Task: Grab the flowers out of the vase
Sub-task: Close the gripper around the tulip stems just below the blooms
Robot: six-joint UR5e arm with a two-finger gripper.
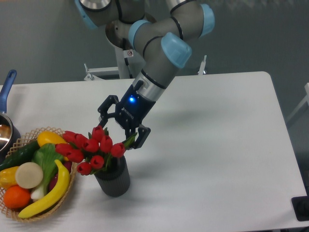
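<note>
The flowers [91, 146] are in the dark grey vase [114, 180]. My gripper should grab them next by their green stems, just below the red blooms, to lift them out.
The flowers [91, 146], a bunch of red tulips with green leaves, stand in the dark grey ribbed vase [114, 180] near the table's front left and lean to the left over the basket's edge. My gripper [122, 128] hangs tilted just above and behind the bunch. It is open, with one finger [103, 114] at the upper left of the blooms and the other finger [142, 137] at the right, by a green leaf. The jaws straddle the top right of the bunch without closing on it. The stems are hidden inside the vase.
A wicker basket [67, 191] with banana, orange, cucumber and other produce sits right next to the vase on the left. A blue-handled pot [7, 92] stands at the far left edge. The white table [217, 145] stretches to the right.
</note>
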